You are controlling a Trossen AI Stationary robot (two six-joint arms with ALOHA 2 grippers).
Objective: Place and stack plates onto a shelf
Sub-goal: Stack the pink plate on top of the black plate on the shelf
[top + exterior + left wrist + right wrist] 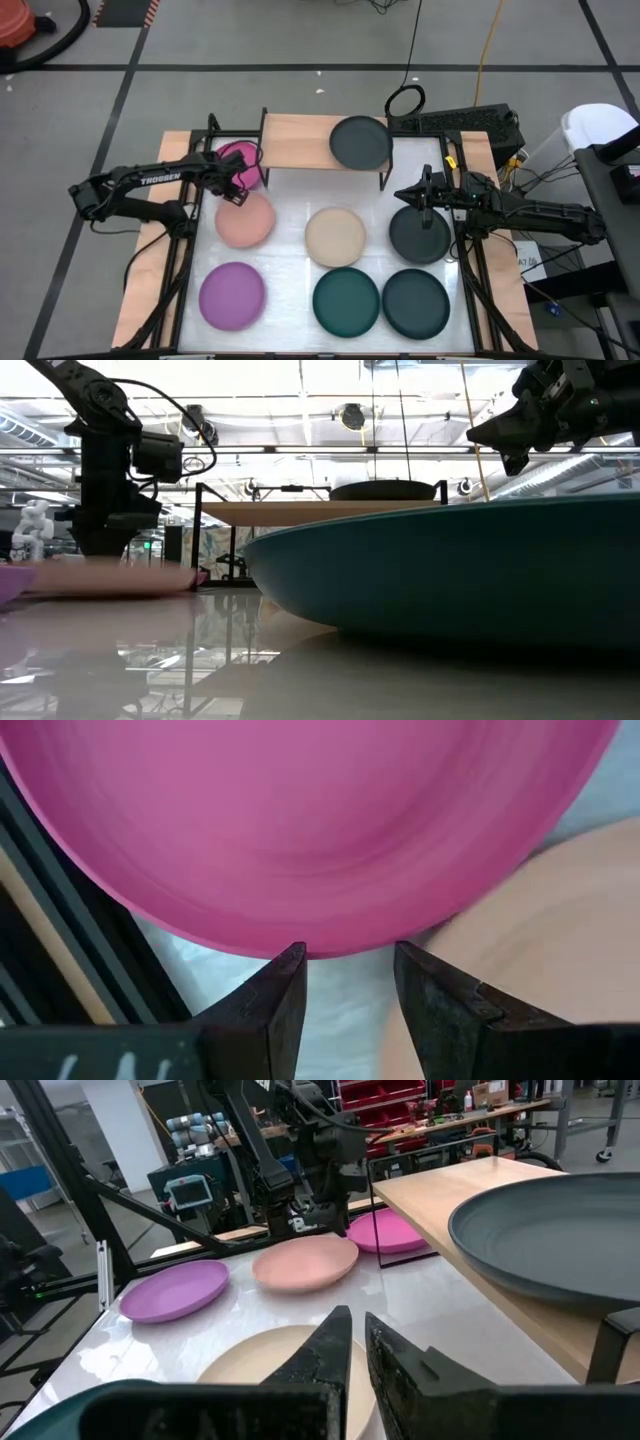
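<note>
My left gripper is to take the magenta plate by its rim [350,948] next, so that it can stack the plate on the shelf's charcoal plate.
A magenta plate [244,160] [300,820] lies on the table beside the shelf's left legs. The salmon plate [246,220] [530,930] lies right next to it on the near side. My left gripper [237,190] [350,955] points down, open, with its fingertips at the magenta plate's near rim, over the gap between the two plates. The shelf [300,140], a light wooden board on black legs, carries one charcoal plate [360,143] at its right end. My right gripper [405,195] [357,1320] hangs level and shut above the table, by another charcoal plate [419,234].
On the white table lie a beige plate [335,237] in the middle and, along the near edge, a purple plate [232,295], a teal plate [346,301] and a charcoal plate [416,302]. The shelf's black legs [70,920] stand close to my left gripper.
</note>
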